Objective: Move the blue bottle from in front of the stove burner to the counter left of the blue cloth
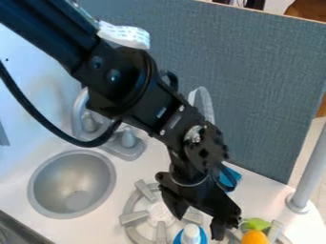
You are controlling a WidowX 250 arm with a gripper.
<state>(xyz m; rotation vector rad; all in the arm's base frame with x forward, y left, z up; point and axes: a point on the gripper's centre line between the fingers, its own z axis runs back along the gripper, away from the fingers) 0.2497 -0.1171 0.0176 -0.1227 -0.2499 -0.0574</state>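
Next, my gripper grabs the blue bottle's white top to move the bottle away from in front of the stove burner.
The black gripper (199,223) hangs over the stove area at the lower right, open, its two fingers apart. Just below the gap, at the bottom edge, is a blue object with a white top (191,233). An orange, round fruit-like object (255,237) with a green leafy part (257,224) lies to the right of the right finger, close to it. Behind the gripper, a blue item (230,177) is partly hidden by the arm. I cannot tell whether the fingers touch anything.
A grey burner (132,218) lies left of the gripper, and part of another (275,231) shows at the lower right. Farther left are a round metal sink (71,183) and a grey faucet (127,143). A grey post (309,171) stands at right, before a blue-grey partition (261,86).
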